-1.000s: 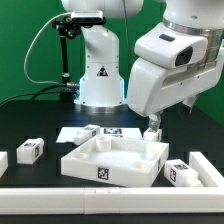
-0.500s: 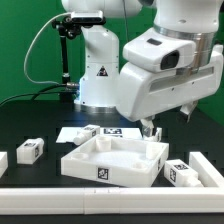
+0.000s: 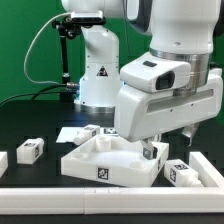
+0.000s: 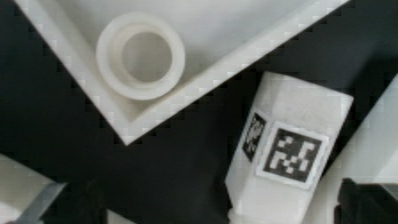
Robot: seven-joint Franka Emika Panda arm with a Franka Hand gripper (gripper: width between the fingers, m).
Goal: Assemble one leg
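Note:
The robot's gripper isn't ready to close on the tagged leg (image 3: 181, 172) (image 4: 290, 145) and should go lower first. The spread fingers stop above the leg, short of its long sides, so they would miss if they closed now.
The leg (image 4: 294, 135), a small white oblong block with a black-and-white tag, lies on the black table next to a corner of the white tray (image 4: 249, 30). A round socket (image 4: 139, 55) sits in that tray corner. In the exterior view this leg (image 3: 180, 172) lies just off the tray's (image 3: 82, 160) right front corner. My gripper (image 3: 170, 146) hangs low over that corner and the leg. Its fingers are spread, and nothing is held. In the wrist view the gripper (image 4: 205, 208) straddles the leg's near end without touching it.
Another tagged block (image 3: 30, 150) lies to the exterior view's left of the tray. Two more (image 3: 92, 130) sit behind it by the marker board (image 3: 68, 132). A larger white part (image 3: 210, 165) lies at the right. A white rail (image 3: 60, 195) runs along the table's front.
The arm has come down and toward the exterior view's left. The gripper went from above the table behind the tray to just over the tray's right corner and the leg.

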